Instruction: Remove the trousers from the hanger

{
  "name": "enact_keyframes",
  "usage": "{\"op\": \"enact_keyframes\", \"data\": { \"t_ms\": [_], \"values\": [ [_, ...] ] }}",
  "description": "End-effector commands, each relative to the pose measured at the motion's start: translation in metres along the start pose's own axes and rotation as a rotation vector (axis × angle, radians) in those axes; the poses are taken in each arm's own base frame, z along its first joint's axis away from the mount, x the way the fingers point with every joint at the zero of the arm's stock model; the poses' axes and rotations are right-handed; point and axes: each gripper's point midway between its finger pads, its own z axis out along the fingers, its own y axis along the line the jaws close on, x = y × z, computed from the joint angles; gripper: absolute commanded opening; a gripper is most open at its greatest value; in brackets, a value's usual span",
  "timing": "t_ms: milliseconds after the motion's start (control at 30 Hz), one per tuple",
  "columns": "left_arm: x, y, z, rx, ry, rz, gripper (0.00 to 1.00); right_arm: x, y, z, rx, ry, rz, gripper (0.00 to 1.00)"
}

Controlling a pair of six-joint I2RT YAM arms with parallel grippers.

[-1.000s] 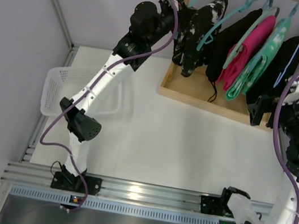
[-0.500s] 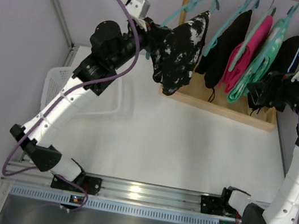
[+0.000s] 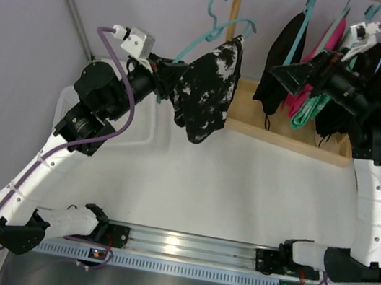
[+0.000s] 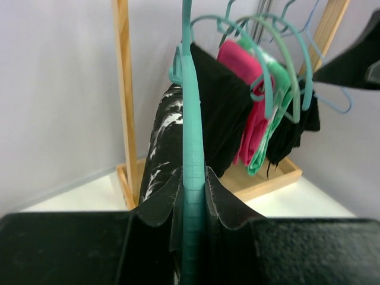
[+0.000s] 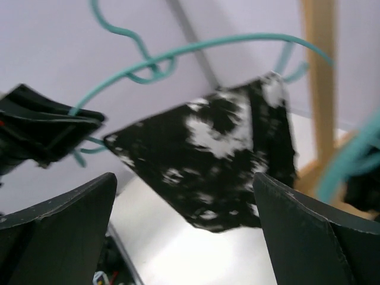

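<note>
My right gripper grabs the teal hanger by its upper bar beside the hanger's hook next, leaving the trousers free to be removed.
The trousers, black with white splotches, hang folded over the teal hanger, away from the rack and above the table. My left gripper is shut on the hanger's left end. In the left wrist view the hanger bar is pinched between the jaws of this gripper, with the trousers draped just beyond. My right gripper is open and points left at the trousers from the rack side. In its wrist view the trousers and hanger lie ahead of the open right gripper, apart from it.
A wooden rack with a tray base stands at the back. Other teal hangers on it carry plain black, pink and green garments, close behind my right arm. A white basket sits at the left, partly behind my left arm.
My left arm has pulled the hanger with the trousers off the rack, leftward and nearer. My right arm has swung up and left towards the trousers, its jaws staying wide.
</note>
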Motion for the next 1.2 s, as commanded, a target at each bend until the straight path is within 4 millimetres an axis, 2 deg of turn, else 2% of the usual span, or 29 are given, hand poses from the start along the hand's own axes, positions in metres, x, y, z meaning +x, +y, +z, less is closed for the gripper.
{"op": "enact_keyframes", "data": {
  "t_ms": [0, 33, 100, 133, 200, 233, 300, 333, 533, 633, 733, 933, 1167],
  "values": [
    [-0.083, -0.006, -0.026, -0.001, -0.287, 0.039, 0.0, -0.026, 0.049, 0.027, -0.123, -0.112, 0.017, 1.0],
    [-0.079, -0.006, -0.027, -0.002, -0.279, 0.039, 0.0, -0.019, 0.065, 0.044, -0.162, -0.107, 0.041, 0.99],
    [-0.081, -0.001, -0.034, -0.034, -0.288, 0.039, 0.0, -0.014, 0.085, 0.058, -0.205, -0.099, 0.059, 0.99],
    [-0.079, -0.001, -0.036, -0.033, -0.28, 0.039, 0.0, -0.004, 0.107, 0.066, -0.258, -0.072, 0.071, 0.99],
    [-0.08, 0.0, -0.04, -0.04, -0.284, 0.043, 0.0, 0.004, 0.12, 0.084, -0.274, -0.053, 0.091, 1.0],
    [-0.076, 0.001, -0.04, -0.043, -0.275, 0.044, 0.0, 0.017, 0.138, 0.093, -0.311, -0.019, 0.118, 0.99],
    [-0.076, 0.002, -0.044, -0.049, -0.277, 0.045, 0.0, 0.021, 0.152, 0.102, -0.32, -0.021, 0.165, 0.99],
    [-0.076, 0.002, -0.045, -0.049, -0.277, 0.045, 0.0, 0.031, 0.16, 0.11, -0.327, 0.006, 0.209, 0.99],
    [-0.073, 0.002, -0.052, -0.049, -0.276, 0.045, 0.0, 0.041, 0.161, 0.14, -0.276, 0.039, 0.358, 0.99],
    [-0.067, 0.003, -0.053, -0.047, -0.265, 0.045, 0.0, 0.033, 0.163, 0.147, -0.288, 0.0, 0.414, 0.99],
    [-0.064, 0.002, -0.053, -0.044, -0.26, 0.04, 0.0, 0.038, 0.16, 0.159, -0.28, -0.005, 0.439, 0.99],
    [-0.062, 0.002, -0.053, -0.04, -0.258, 0.04, 0.0, 0.044, 0.163, 0.173, -0.274, 0.008, 0.51, 0.99],
    [-0.057, 0.0, -0.048, -0.025, -0.243, 0.045, 0.0, 0.049, 0.178, 0.185, -0.308, 0.022, 0.567, 0.94]
  ]
}}
